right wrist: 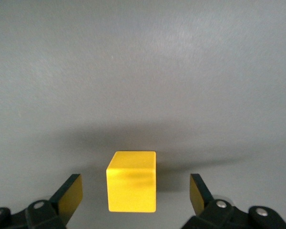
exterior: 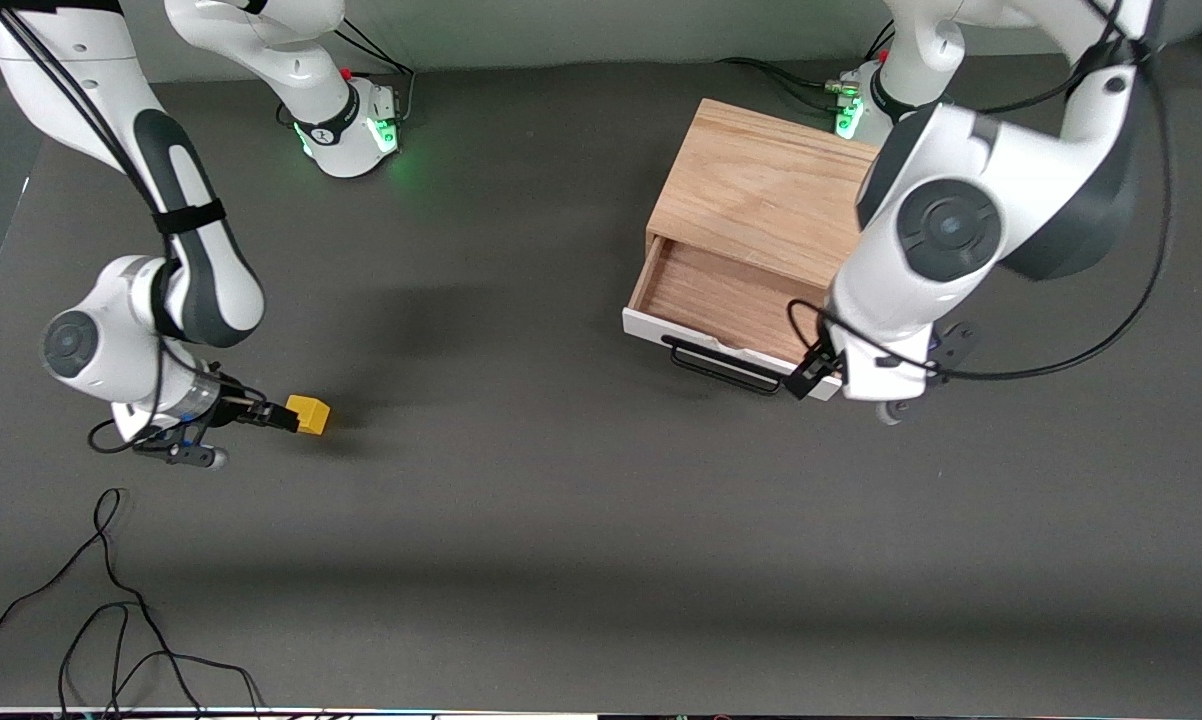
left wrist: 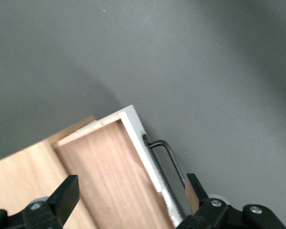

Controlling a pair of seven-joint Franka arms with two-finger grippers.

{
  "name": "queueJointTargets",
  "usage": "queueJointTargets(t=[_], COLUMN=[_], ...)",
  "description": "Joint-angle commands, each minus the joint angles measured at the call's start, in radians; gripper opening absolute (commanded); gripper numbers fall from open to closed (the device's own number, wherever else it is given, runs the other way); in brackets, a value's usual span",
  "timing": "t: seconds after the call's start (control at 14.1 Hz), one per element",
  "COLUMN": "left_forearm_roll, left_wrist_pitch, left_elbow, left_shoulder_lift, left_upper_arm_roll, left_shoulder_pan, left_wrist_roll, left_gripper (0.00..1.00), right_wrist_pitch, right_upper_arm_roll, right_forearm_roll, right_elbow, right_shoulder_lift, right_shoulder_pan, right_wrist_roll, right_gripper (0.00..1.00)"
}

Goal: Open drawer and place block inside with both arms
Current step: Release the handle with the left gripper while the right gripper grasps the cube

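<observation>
My right gripper should next grab the yellow block by its two opposite sides, so that the block can then go inside the open drawer [exterior: 721, 300].
The light oak cabinet [exterior: 761, 185] stands toward the left arm's end of the table. Its drawer [exterior: 721, 300] is pulled partly out and its wood interior holds nothing. The black bar handle [exterior: 721, 368] is on the white front [left wrist: 133, 125]. My left gripper [exterior: 811, 372] is open at one end of the handle [left wrist: 158, 168], with one finger over the drawer's interior and the other outside the handle. The yellow block [exterior: 310, 413] sits on the table toward the right arm's end. My right gripper [exterior: 281, 415] is open, low, with a finger on each side of the block [right wrist: 132, 181], not touching it.
Loose black cables [exterior: 111, 620] lie on the dark table near the front camera at the right arm's end. The arms' green-lit bases [exterior: 361, 125] stand along the edge farthest from the front camera. The left arm's elbow [exterior: 951, 225] hangs over part of the cabinet.
</observation>
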Motion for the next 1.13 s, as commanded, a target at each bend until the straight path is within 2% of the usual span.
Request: queueJointTargets(t=[0.0, 0.28, 0.64, 0.78, 1.06], left_forearm_roll=[-0.003, -0.006, -0.005, -0.003, -0.006], left_wrist_pitch=[-0.078, -0.155, -0.226, -0.227, -0.175], left_elbow=[-0.019, -0.019, -0.019, -0.019, -0.025], left_shoulder_lift=[-0.081, -0.164, -0.228, -0.241, -0.227], left_upper_arm_roll=[-0.002, 0.003, 0.007, 0.013, 0.015], left_shoulder_pan=[0.032, 0.05, 0.104, 0.136, 0.179], left_wrist_roll=[0.095, 0.238, 0.532, 0.685, 0.876], left_gripper=[0.99, 0.99, 0.99, 0.99, 0.99], right_wrist_pitch=[0.067, 0.159, 0.173, 0.178, 0.175], right_upper_arm_roll=[0.0, 0.003, 0.004, 0.004, 0.006], right_forearm_roll=[0.023, 0.023, 0.023, 0.023, 0.023], right_elbow=[-0.042, -0.077, -0.077, -0.076, -0.074], right_shoulder_lift=[-0.001, 0.045, 0.073, 0.077, 0.079], right_shoulder_pan=[0.017, 0.018, 0.038, 0.038, 0.04], right_wrist_roll=[0.02, 0.02, 0.021, 0.02, 0.02], right_gripper=[1.0, 1.0, 0.99, 0.85, 0.56])
